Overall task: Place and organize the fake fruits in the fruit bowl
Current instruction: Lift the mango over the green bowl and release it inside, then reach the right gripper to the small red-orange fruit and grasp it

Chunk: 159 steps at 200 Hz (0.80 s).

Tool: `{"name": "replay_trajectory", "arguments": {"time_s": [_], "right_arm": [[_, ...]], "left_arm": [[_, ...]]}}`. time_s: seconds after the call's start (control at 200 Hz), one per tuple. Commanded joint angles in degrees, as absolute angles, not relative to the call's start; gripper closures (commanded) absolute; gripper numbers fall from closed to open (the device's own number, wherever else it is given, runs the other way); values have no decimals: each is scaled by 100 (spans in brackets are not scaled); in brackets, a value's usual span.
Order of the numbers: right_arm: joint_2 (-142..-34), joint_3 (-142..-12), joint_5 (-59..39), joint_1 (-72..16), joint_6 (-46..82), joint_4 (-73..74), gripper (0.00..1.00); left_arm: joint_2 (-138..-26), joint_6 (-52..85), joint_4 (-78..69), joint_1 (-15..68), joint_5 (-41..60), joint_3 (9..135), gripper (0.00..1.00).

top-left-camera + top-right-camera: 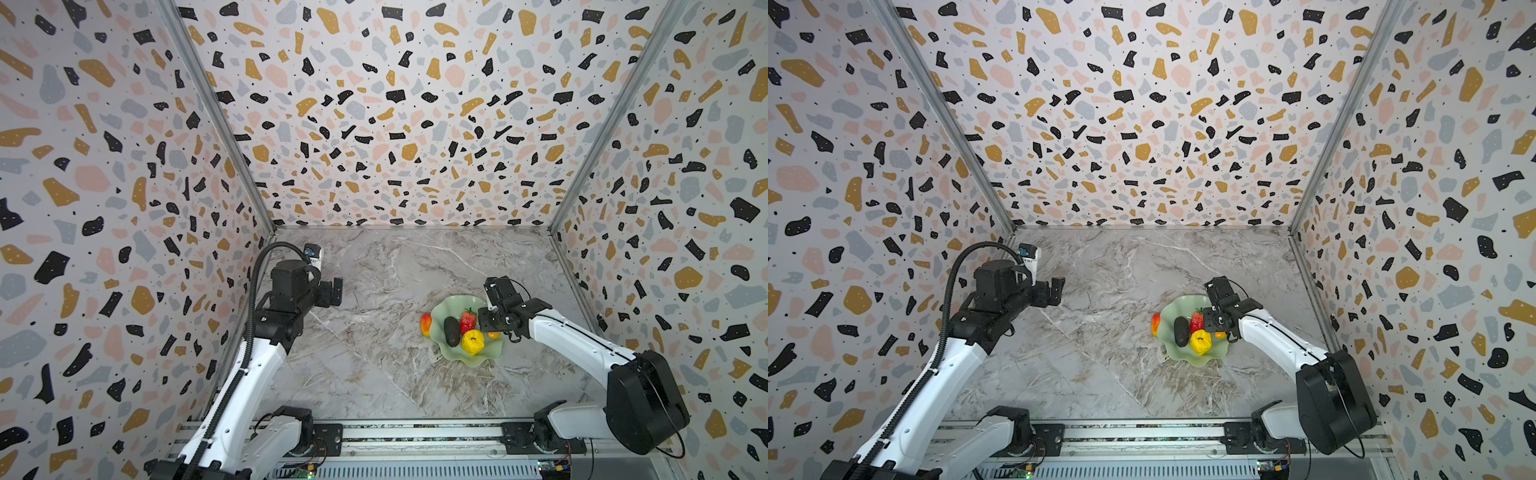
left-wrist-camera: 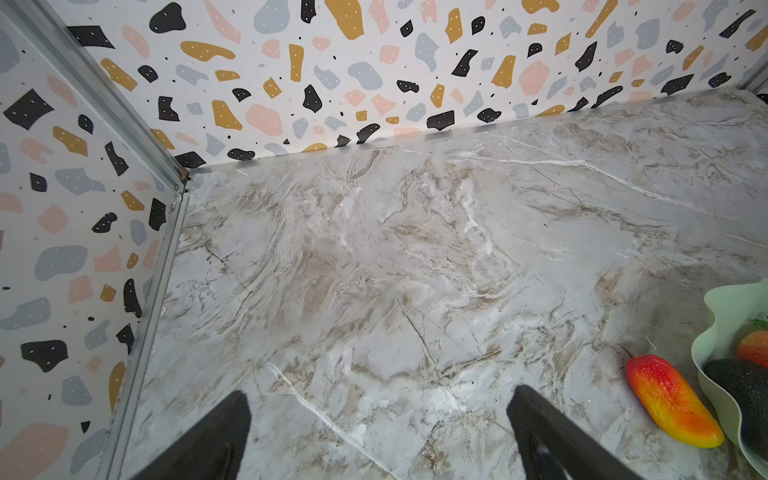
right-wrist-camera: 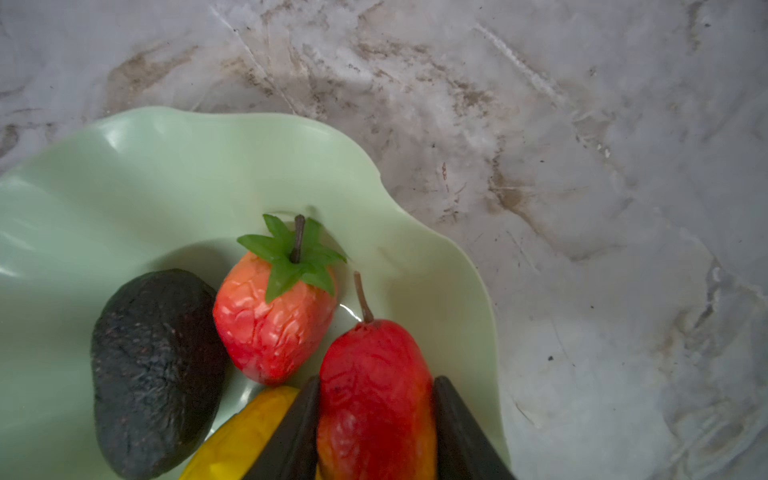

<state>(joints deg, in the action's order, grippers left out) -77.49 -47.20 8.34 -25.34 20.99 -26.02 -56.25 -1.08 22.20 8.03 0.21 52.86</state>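
Observation:
I should open my right gripper now. The red-orange fruit (image 1: pixel 493 335) hangs low inside the bowl's rim (image 1: pixel 501 345) next to the strawberry, so the fruit would settle there if I let go.
The pale green fruit bowl (image 1: pixel 454 302) (image 1: pixel 1177 305) (image 3: pixel 166 174) sits right of the table's middle. In it lie a red strawberry (image 1: pixel 468 321) (image 3: pixel 274 320), a dark oval fruit (image 1: pixel 451 331) (image 3: pixel 153 365) and a lumpy yellow fruit (image 1: pixel 473 341) (image 3: pixel 245 440). My right gripper (image 3: pixel 376 380) is shut on an elongated red-orange fruit (image 3: pixel 376 399) over the bowl's right side, beside the strawberry. Whether that fruit touches the dish I cannot tell. Another elongated fruit (image 1: pixel 425 324) (image 2: pixel 673 401) lies on the table against the bowl's left rim. My left gripper (image 1: pixel 336 293) (image 2: pixel 378 399) is open over bare table, far left.
Patterned walls close in the marble table (image 1: pixel 374 374) on the left, back and right. A metal rail (image 1: pixel 415 432) with both arm bases runs along the front edge. The right arm reaches in from the front right, close to the right wall.

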Motion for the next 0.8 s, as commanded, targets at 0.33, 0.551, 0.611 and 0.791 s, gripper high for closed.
{"name": "replay_trajectory", "arguments": {"time_s": [0.33,0.551,0.611,0.791], "right_arm": [[-7885,-6141,1385,-2780,1572,-3169,7],[-9105,-7684,897,-3780,673,-3373,1],[-9573,-8128,889,-4059,485,-3506,1],[-10539,-8781,524,-4605,-33,-3432,1]], "left_arm": [[-5558,-135,2074,773,53,5265,0],[-5599,-138,2083,773,24,5273,0],[-5596,-136,2083,773,11,5273,0],[-5564,-140,2084,773,9,5265,1]]}}
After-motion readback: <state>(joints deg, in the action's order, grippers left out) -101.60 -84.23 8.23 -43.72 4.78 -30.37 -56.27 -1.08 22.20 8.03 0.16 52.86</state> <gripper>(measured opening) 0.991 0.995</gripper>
